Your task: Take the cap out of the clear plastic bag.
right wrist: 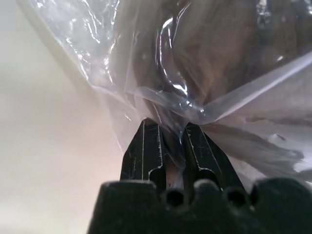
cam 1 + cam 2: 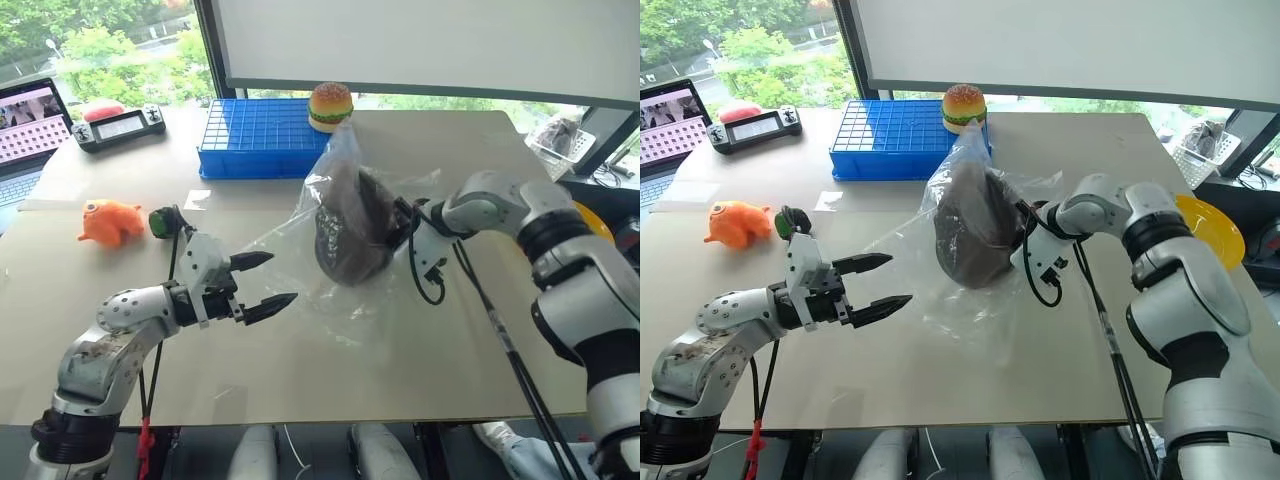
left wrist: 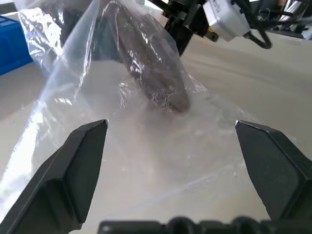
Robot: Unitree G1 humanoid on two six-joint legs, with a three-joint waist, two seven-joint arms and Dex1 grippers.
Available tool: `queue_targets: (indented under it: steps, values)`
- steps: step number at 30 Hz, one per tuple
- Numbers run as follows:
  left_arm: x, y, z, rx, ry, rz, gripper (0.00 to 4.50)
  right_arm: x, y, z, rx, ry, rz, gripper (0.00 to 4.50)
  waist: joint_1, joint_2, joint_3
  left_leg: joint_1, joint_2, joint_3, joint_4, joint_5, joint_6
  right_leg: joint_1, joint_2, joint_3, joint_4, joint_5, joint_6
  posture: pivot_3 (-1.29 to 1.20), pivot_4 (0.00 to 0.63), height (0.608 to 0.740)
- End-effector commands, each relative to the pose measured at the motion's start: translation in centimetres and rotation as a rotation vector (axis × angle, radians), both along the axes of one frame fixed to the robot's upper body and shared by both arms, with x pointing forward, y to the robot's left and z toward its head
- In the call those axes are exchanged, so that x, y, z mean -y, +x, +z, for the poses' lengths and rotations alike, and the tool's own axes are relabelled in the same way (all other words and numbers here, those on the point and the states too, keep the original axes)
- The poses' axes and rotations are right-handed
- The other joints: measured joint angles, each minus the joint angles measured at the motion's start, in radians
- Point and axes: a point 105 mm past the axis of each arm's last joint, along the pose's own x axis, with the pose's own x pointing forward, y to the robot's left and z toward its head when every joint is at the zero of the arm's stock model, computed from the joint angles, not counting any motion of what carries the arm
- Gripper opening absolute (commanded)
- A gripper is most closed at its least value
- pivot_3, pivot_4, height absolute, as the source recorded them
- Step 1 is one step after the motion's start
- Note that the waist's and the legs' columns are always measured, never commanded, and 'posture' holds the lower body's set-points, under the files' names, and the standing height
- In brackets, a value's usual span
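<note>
My left gripper is to pinch the bag's slack lower end by its loose near edge [image 2: 290,266] next, because the cap [image 2: 352,232] fills the rest of the bag.
The dark brown cap [image 2: 350,235] hangs on edge inside the clear plastic bag [image 2: 300,250], lifted partly off the beige table [image 2: 300,370]. My right gripper [image 2: 397,226] presses against the cap's right side and is shut, pinching a fold of the bag's film [image 1: 195,109]; dark fabric shows right behind that film. The bag's lower end trails on the table toward my left gripper [image 2: 284,278], which hovers wide open just short of it. Between its black fingers [image 3: 83,161], the left wrist view shows the loose film and the cap [image 3: 151,73] beyond.
A blue crate [image 2: 260,135] and a toy burger [image 2: 330,105] stand behind the bag. An orange toy [image 2: 110,220] and a small green-and-black ball [image 2: 160,222] lie to the left. A controller [image 2: 120,125] and laptop [image 2: 25,130] sit far left; a yellow plate [image 2: 1210,230] at right.
</note>
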Motion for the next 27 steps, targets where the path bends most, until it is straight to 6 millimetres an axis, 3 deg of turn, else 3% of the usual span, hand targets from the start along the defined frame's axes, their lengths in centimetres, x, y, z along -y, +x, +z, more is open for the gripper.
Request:
queue_targets:
  steps: [1,7,8,9,16,18,19,27]
  values:
    - [0.5,-0.5,1.1,0.036,-0.015,-0.02,4.5,0.6,0.7,-1.5,0.048,-0.109,0.025,0.13,0.0,0.0,0.0,0.0,0.0,0.0,0.0,0.0,0.0,0.0,0.0,0.0,0.0,0.0,0.0,0.0,0.15,0.735]
    - [0.5,-1.0,1.1,0.03,-0.006,-0.019,4.5,-1.5,1.1,-2.9,0.072,-0.121,0.068,0.13,-0.005,-0.001,-0.001,0.006,0.0,0.0,0.001,0.001,-0.002,0.004,0.0,0.0,0.003,0.0,0.0,0.0,0.15,0.735]
    - [0.5,-1.0,1.1,0.029,-0.006,-0.02,4.5,-1.7,1.2,-2.9,0.074,-0.112,0.057,1.05,-0.007,-0.001,-0.001,0.008,0.0,0.0,0.001,0.001,-0.002,0.005,0.001,0.001,0.004,0.001,-0.001,0.0,0.15,0.735]
    - [0.5,-0.9,1.1,0.03,-0.006,-0.02,4.5,-1.9,1.4,-2.8,0.074,-0.098,0.038,1.2,-0.007,-0.001,-0.001,0.009,0.0,0.0,0.001,0.001,-0.002,0.006,0.001,0.001,0.005,0.001,-0.001,0.0,0.15,0.735]
    - [0.7,-0.8,1.1,0.027,-0.006,-0.029,4.5,-3.1,1.9,-0.1,0.093,0.024,-0.009,3.64,-0.003,0.0,0.0,0.009,0.0,0.0,0.001,0.003,-0.004,0.004,0.001,0.001,0.009,0.0,-0.001,0.0,0.15,0.735]
    - [0.8,-0.8,1.1,0.026,-0.008,-0.036,4.5,-3.2,2.1,1.5,0.115,0.073,-0.018,4.29,-0.003,0.0,0.0,0.008,0.0,0.0,0.001,0.003,-0.004,0.004,0.001,0.001,0.009,0.0,-0.001,0.0,0.15,0.735]
    - [0.9,-0.8,1.1,0.026,-0.009,-0.038,4.5,-3.2,2.2,2.3,0.125,0.096,-0.029,4.45,-0.002,0.0,0.0,0.007,0.0,0.0,0.001,0.003,-0.004,0.003,0.001,0.001,0.009,0.0,-0.001,0.0,0.15,0.735]
    - [1.0,-0.3,1.3,0.027,-0.006,-0.054,4.5,-1.9,2.1,8.6,0.144,0.384,-0.115,4.45,-0.001,0.003,0.003,0.005,0.0,-0.001,0.001,0.003,-0.004,0.002,0.001,0.0,0.009,0.0,-0.001,0.0,0.15,0.735]
